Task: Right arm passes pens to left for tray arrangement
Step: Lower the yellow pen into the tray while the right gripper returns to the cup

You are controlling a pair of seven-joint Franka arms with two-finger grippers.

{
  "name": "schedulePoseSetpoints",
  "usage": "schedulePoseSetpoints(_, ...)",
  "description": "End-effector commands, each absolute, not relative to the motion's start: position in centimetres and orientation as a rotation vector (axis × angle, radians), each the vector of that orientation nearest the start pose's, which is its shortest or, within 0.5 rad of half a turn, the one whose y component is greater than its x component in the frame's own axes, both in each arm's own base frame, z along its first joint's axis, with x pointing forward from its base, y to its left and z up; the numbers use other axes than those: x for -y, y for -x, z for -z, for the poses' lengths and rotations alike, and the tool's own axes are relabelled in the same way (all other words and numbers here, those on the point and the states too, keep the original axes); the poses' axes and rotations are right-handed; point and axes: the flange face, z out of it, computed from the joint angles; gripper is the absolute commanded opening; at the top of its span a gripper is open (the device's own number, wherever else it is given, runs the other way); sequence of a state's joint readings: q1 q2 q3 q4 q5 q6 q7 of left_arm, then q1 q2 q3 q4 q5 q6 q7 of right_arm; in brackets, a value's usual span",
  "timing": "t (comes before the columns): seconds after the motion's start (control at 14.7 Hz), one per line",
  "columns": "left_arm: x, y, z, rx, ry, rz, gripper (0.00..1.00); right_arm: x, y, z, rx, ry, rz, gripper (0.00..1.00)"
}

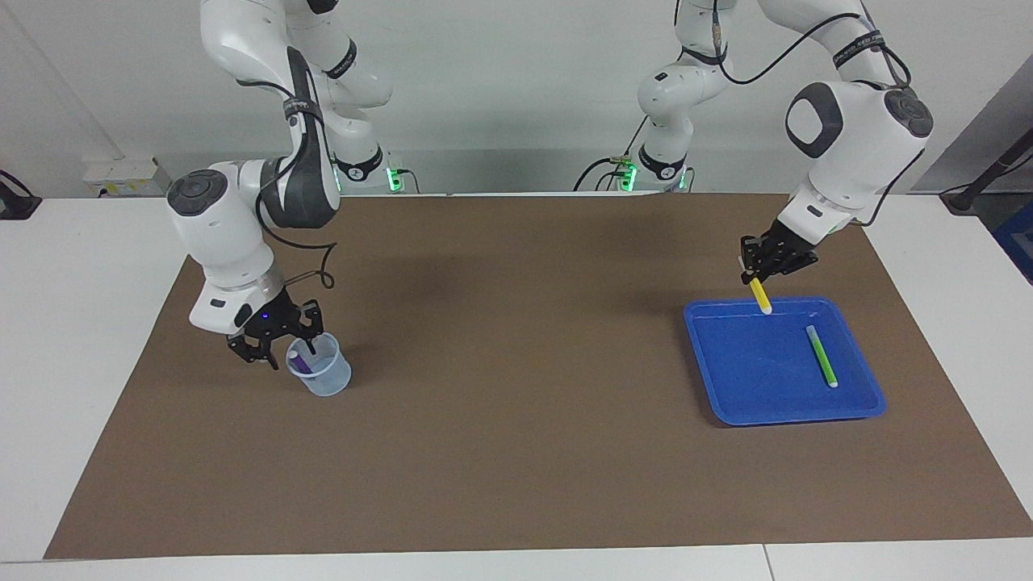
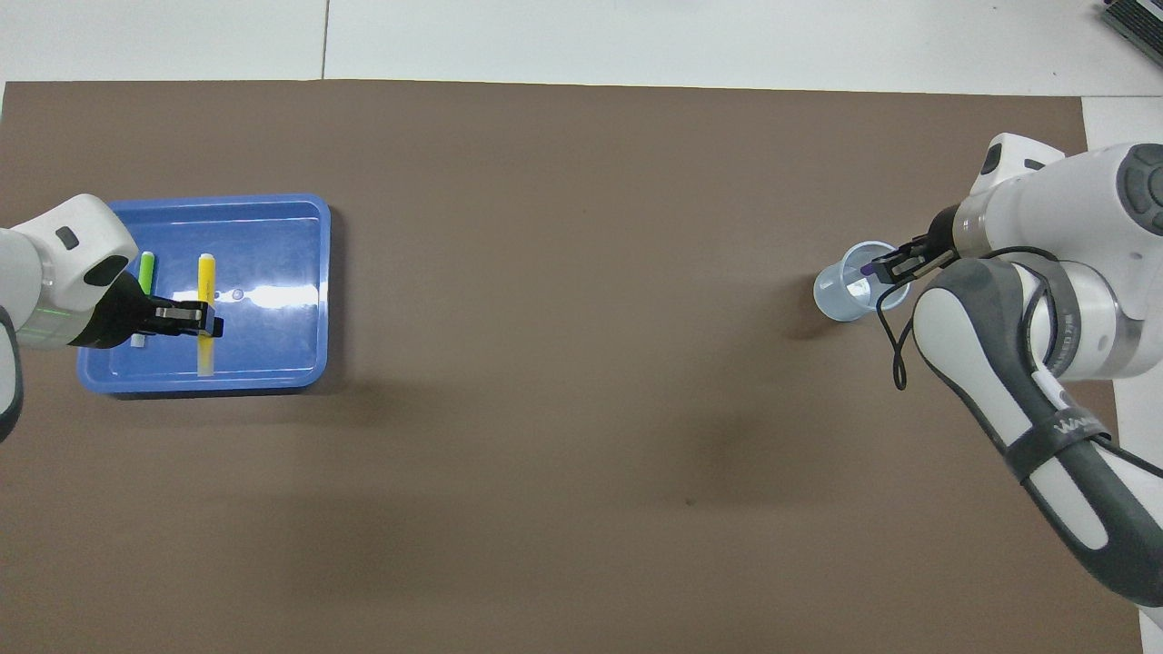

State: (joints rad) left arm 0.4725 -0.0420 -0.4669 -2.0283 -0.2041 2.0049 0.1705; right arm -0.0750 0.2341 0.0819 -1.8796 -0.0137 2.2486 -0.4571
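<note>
I should grab the purple pen by its upper purple end (image 2: 869, 268) with my right gripper next, as the cup's side closes around the pen's lower part.
My left gripper (image 1: 754, 277) is shut on the middle of the yellow pen (image 1: 760, 296). It holds the pen about level, in the air above the blue tray (image 1: 750, 379). The green pen (image 1: 821, 356) lies flat in the tray. In the overhead view the left gripper (image 2: 207, 323) and yellow pen (image 2: 207, 275) are over the tray (image 2: 273, 345), beside the green pen (image 2: 145, 267). My right gripper (image 1: 290, 349) is open at the translucent cup (image 1: 324, 376), with one finger inside it beside the purple pen (image 1: 298, 362) standing there.
The cup (image 2: 840, 295) with the purple pen (image 2: 868, 270) and the right gripper (image 2: 879, 269) stands at the right arm's end of the brown mat (image 1: 516, 403). The tray is at the left arm's end. White table surrounds the mat.
</note>
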Motion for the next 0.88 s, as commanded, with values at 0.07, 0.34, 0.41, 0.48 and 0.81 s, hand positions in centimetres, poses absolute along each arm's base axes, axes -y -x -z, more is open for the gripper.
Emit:
schedulePoseSetpoints(0.07,-1.4,-54.9,-43.1,0.017,3.278,0.120,0.00,0.1,-62.3,-39.9,0.775,3.080,0.227,0.53)
schedulePoseSetpoints(0.34,-2.5,-56.0,-41.1,-0.024,3.229,0.154,0.00,0.1,-62.3,-39.9,0.775,3.080,0.227,0.51)
schedulePoseSetpoints(0.41,-3.0,-56.3,-40.6,-0.015,3.228,0.169,0.00,0.1,-62.3,-39.9,0.775,3.080,0.224,0.51)
schedulePoseSetpoints(0.48,-3.8,-56.5,-40.0,-0.020,3.215,0.160,0.00,0.1,-62.3,-40.1,0.775,3.080,0.227,0.51)
schedulePoseSetpoints(0.81,-5.3,-59.0,-36.5,-0.074,3.205,0.119,0.00,0.2,-62.4,-40.6,0.770,3.082,0.217,0.51)
